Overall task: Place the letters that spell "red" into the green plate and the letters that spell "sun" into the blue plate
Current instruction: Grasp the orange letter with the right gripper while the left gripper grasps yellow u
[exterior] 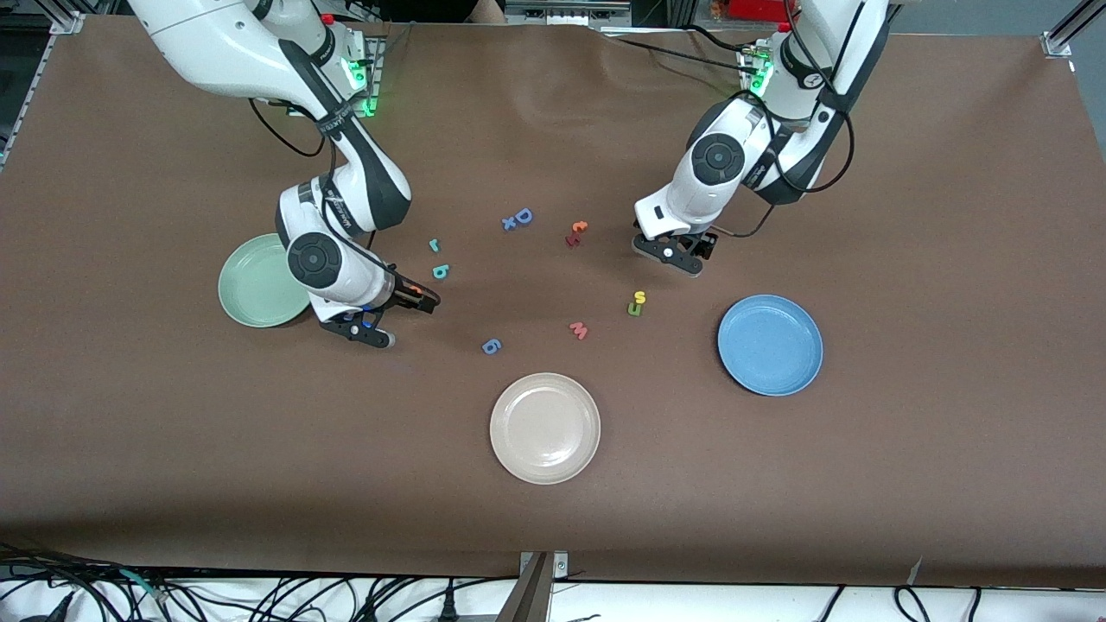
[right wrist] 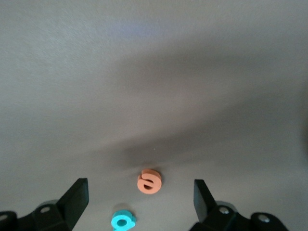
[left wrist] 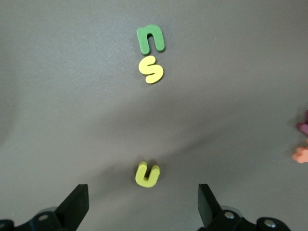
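Note:
My right gripper's fingers are above the orange "e", so closing now would miss the letter. The gripper moves lower next, before it closes on it.
My right gripper [exterior: 399,318] hangs open beside the green plate [exterior: 259,281]. In the right wrist view the orange "e" [right wrist: 148,181] lies on the table between its open fingers, untouched, with the teal "d" [right wrist: 123,220] [exterior: 440,271] close by. The teal "r" [exterior: 434,245] lies just past the "d". My left gripper [exterior: 683,255] is open above the yellow "n" [left wrist: 147,174], which lies between its fingers in the left wrist view. The yellow "s" [exterior: 639,296] [left wrist: 151,70] and dark green "u" [exterior: 635,309] [left wrist: 150,39] lie together near the blue plate [exterior: 769,344].
A cream plate [exterior: 544,428] sits nearest the front camera. A pink "w" [exterior: 579,330] and a blue "6" [exterior: 491,345] lie between it and the other letters. A blue "D" [exterior: 523,216] and a red-and-orange pair [exterior: 576,233] lie mid-table.

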`<state>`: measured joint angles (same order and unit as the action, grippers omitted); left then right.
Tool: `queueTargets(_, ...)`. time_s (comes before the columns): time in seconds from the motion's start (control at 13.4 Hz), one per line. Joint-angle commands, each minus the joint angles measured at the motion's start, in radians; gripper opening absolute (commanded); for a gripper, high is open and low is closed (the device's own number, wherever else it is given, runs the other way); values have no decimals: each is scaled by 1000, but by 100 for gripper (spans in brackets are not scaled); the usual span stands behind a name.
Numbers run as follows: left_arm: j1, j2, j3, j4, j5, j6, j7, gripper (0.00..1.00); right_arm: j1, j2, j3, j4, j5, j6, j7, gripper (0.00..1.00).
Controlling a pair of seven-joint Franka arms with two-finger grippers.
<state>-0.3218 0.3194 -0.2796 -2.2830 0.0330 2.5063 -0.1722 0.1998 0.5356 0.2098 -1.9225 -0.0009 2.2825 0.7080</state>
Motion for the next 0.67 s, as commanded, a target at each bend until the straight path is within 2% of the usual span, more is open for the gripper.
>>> queueTargets(0.0,3,27,2,0,45,28,-4,100,18,36,5,-6,16,26,5,95)
queueTargets(0.22,-3,56,2,-3,51,48,-6,100,21,53,5,-20,16,29,5,92)
queueTargets(0.37,-8,64,2,-3,51,58,-10,100,26,56,5,-20,16,28,5,84)
queueTargets(0.45,-11,66,2,-4,51,59,-10,99,26,58,5,-21,16,28,5,76)
queueTargets(0.6,-11,70,2,-4,51,59,-10,96,26,58,5,-20,16,25,-1,49)
